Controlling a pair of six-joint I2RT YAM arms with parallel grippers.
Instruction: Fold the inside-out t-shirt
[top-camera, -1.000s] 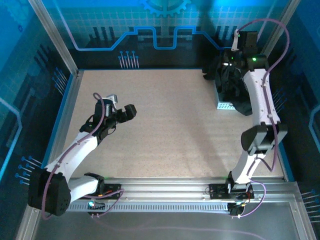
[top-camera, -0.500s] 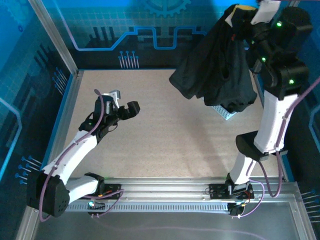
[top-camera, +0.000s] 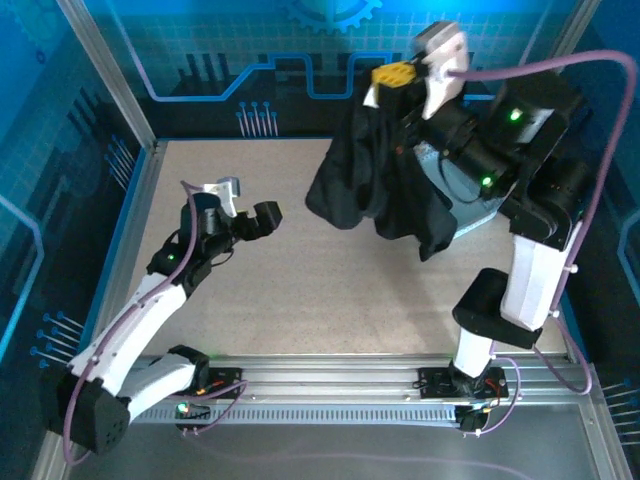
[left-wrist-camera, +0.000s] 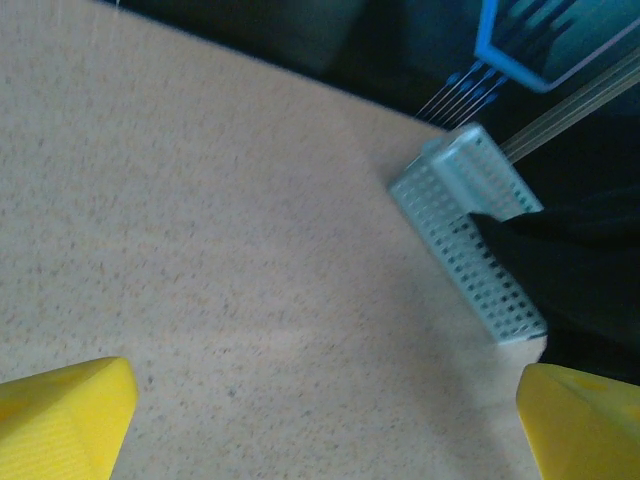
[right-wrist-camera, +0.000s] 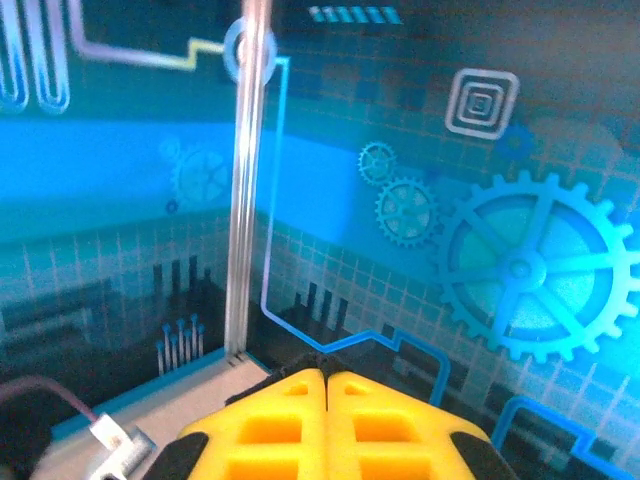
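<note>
The hanging inside-out t-shirt needs to be spread for folding, so my left gripper needs to grab it next by a loose edge (top-camera: 338, 212) (left-wrist-camera: 497, 236), away from where my right gripper holds it.
The inside-out t-shirt (top-camera: 385, 185) is a black bundle hanging in the air over the table's back right. My right gripper (top-camera: 392, 75) is raised high and shut on the shirt's top edge. In the right wrist view the yellow fingers (right-wrist-camera: 290, 430) press together with a sliver of the black t-shirt (right-wrist-camera: 318, 358) at their tips. My left gripper (top-camera: 245, 207) hovers low over the left of the table, open and holding nothing. Its yellow fingertips (left-wrist-camera: 60, 420) stand wide apart in the left wrist view, where the t-shirt (left-wrist-camera: 585, 270) hangs at the right edge.
A light blue perforated tray (top-camera: 468, 214) sits at the back right, partly hidden behind the hanging shirt; the tray (left-wrist-camera: 470, 235) also lies ahead of my left gripper. Printed blue walls with aluminium posts (top-camera: 105, 75) enclose the speckled beige table (top-camera: 300, 290).
The right arm lifted the shirt out of the tray, then carried it left toward the table's middle. The left gripper stayed open and shifted only slightly.
</note>
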